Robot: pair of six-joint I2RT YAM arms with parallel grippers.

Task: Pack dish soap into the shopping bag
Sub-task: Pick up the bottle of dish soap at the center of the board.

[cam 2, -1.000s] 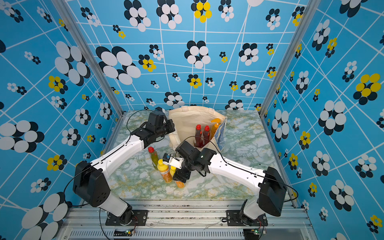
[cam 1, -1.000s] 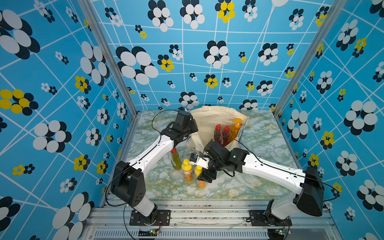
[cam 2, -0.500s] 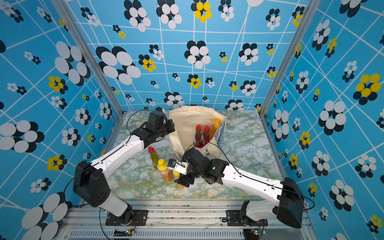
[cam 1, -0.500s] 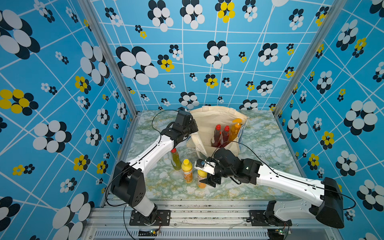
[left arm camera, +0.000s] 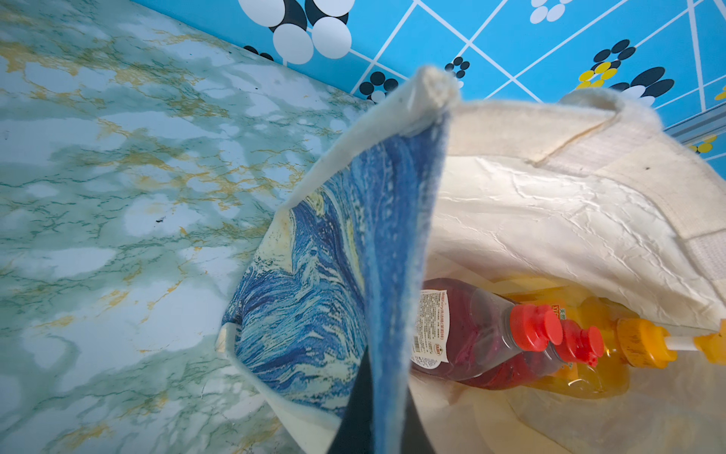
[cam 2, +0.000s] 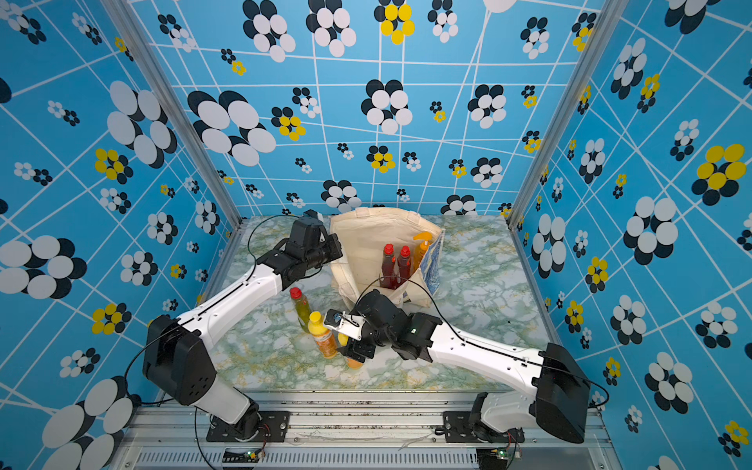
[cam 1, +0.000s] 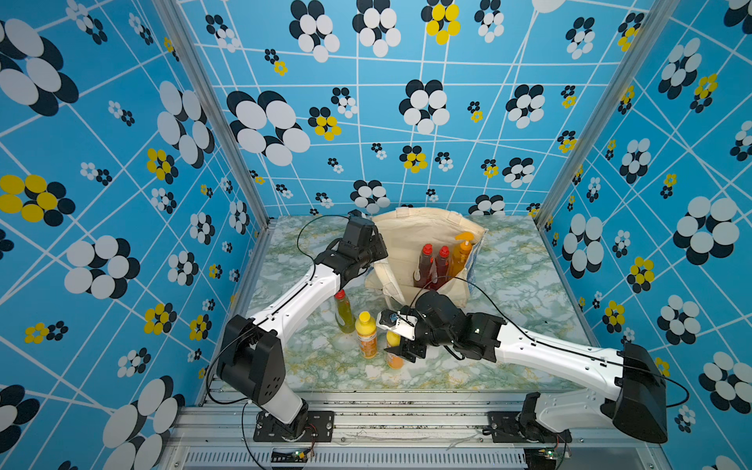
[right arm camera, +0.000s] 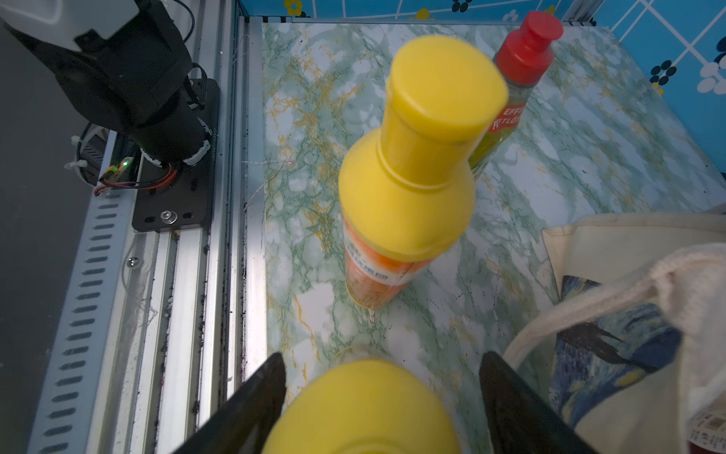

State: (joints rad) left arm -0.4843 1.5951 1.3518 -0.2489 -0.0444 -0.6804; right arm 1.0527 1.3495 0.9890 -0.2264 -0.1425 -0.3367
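Observation:
The second yellow-capped orange bottle has both fingers reaching past its yellow cap's far edge (cam 1: 393, 337) (right arm camera: 364, 369) on either side. My right gripper should close. Closing now would hold the bottle.
The shopping bag (cam 1: 411, 232) stands open at the back of the table, cream with a blue swirly print (left arm camera: 314, 298). My left gripper (left arm camera: 387, 424) is shut on its rim, holding the mouth open. Inside are two red-capped dark red bottles (cam 1: 425, 264) and the orange pump bottle (cam 1: 462, 252). On the table stand an olive-green red-capped bottle (cam 1: 345, 313) and a yellow-capped orange bottle (cam 1: 365, 333). My right gripper (right arm camera: 381, 393) is open, one jaw on each side of a second yellow-capped orange bottle (cam 1: 394, 356), with gaps on both sides of its cap (right arm camera: 365, 408).
The marble table (cam 1: 508, 285) is walled by blue flowered panels on three sides. An aluminium rail (right arm camera: 235, 236) and the left arm's base (right arm camera: 169, 129) run along the front edge, close to the standing bottles. A loop handle of the bag (right arm camera: 589, 314) hangs beside my right gripper.
My right gripper has hardly moved, keeping its open jaws around the front yellow-capped bottle. The left arm and the bag have stayed put.

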